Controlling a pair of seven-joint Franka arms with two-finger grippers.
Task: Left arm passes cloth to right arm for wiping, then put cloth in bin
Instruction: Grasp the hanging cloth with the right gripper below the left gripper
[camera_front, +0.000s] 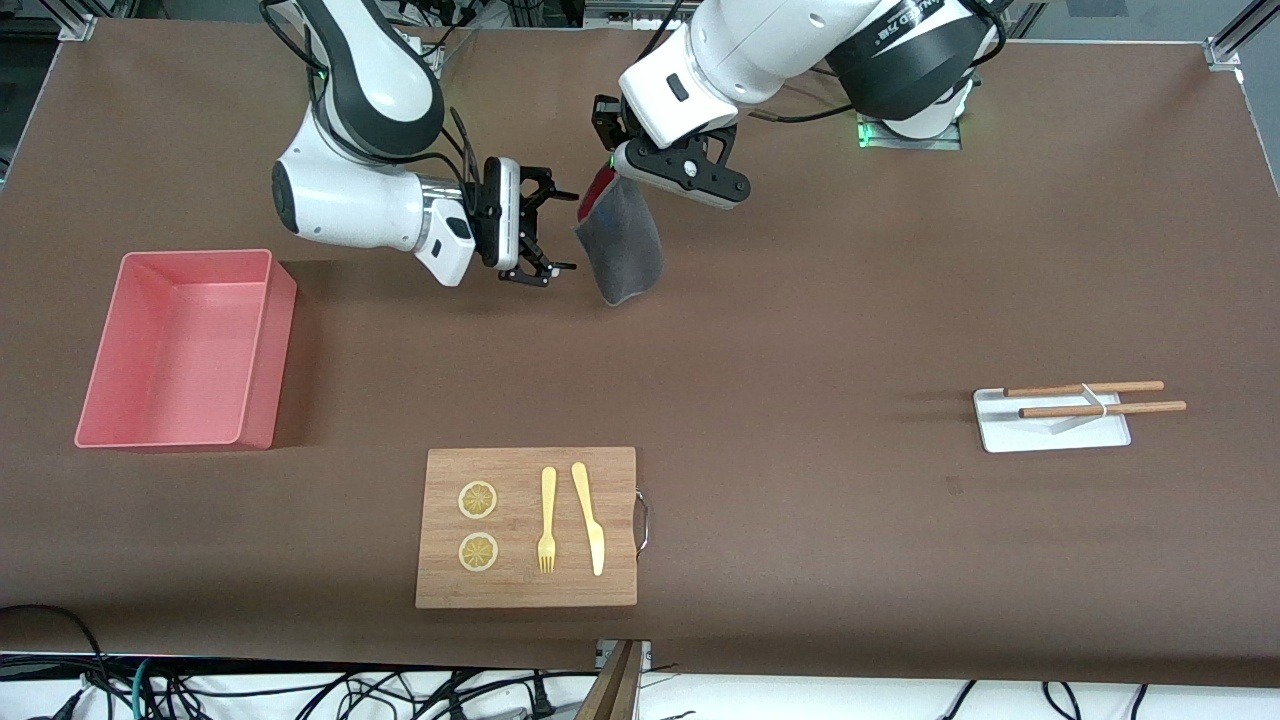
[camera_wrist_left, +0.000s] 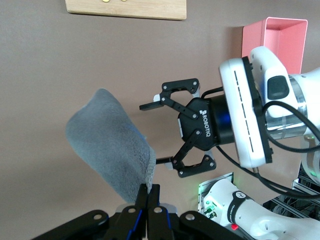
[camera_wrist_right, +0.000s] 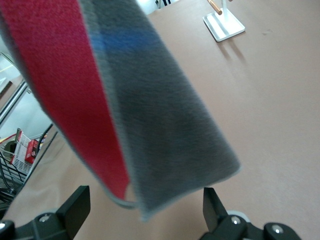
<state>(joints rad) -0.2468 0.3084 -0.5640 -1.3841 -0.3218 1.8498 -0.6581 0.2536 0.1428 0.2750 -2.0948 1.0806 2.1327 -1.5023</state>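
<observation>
My right gripper will take over the cloth from my left gripper next, so it will hold the cloth by its edge (camera_wrist_right: 146, 209), with the loose grey corner hanging free.
My left gripper (camera_front: 610, 172) is shut on the top edge of the cloth (camera_front: 622, 240), which hangs in the air above the table, dark grey outside with its pink-red face folded inward. In the left wrist view my fingers (camera_wrist_left: 148, 192) pinch the cloth (camera_wrist_left: 107, 145) at its corner. My right gripper (camera_front: 566, 231) is open, level with the cloth and just beside it on the bin's side, its black jointed fingers pointing at it. The right wrist view has the cloth (camera_wrist_right: 165, 115) hanging close in front of the open right gripper (camera_wrist_right: 145, 202), not between the fingers. The pink bin (camera_front: 275, 350) stands empty toward the right arm's end.
A wooden cutting board (camera_front: 525, 590) with a fork, a knife and two lemon slices lies nearer to the front camera. A small white tray (camera_front: 1050, 430) with two wooden sticks sits toward the left arm's end of the table.
</observation>
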